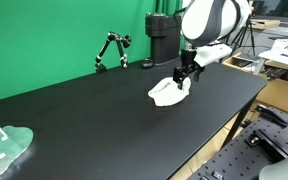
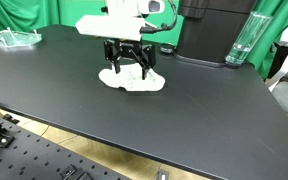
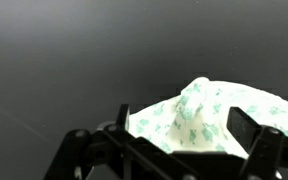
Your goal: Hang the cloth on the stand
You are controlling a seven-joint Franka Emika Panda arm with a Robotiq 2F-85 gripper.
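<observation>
I need to pinch the cloth (image 3: 199,115) next by its raised fold from above, so the rest hangs free to drape over the stand.
A white cloth with a green print (image 1: 166,93) lies crumpled on the black table (image 1: 94,120); it shows in both exterior views (image 2: 134,82). My gripper (image 1: 184,76) (image 2: 129,68) is low over the cloth's far end. In the wrist view its two fingers stand wide apart on either side of a raised fold of the cloth (image 3: 199,115), so the gripper (image 3: 184,128) is open. Several small white pegs on a pale green-printed base (image 1: 4,145) (image 2: 14,38) sit at a far corner of the table, well away from the cloth.
A black jointed mount (image 1: 111,50) stands at the table's back edge before a green screen. A large black box (image 2: 216,35) and a clear glass container (image 2: 242,38) stand near the cloth. The table edge (image 1: 224,125) drops to a perforated bench.
</observation>
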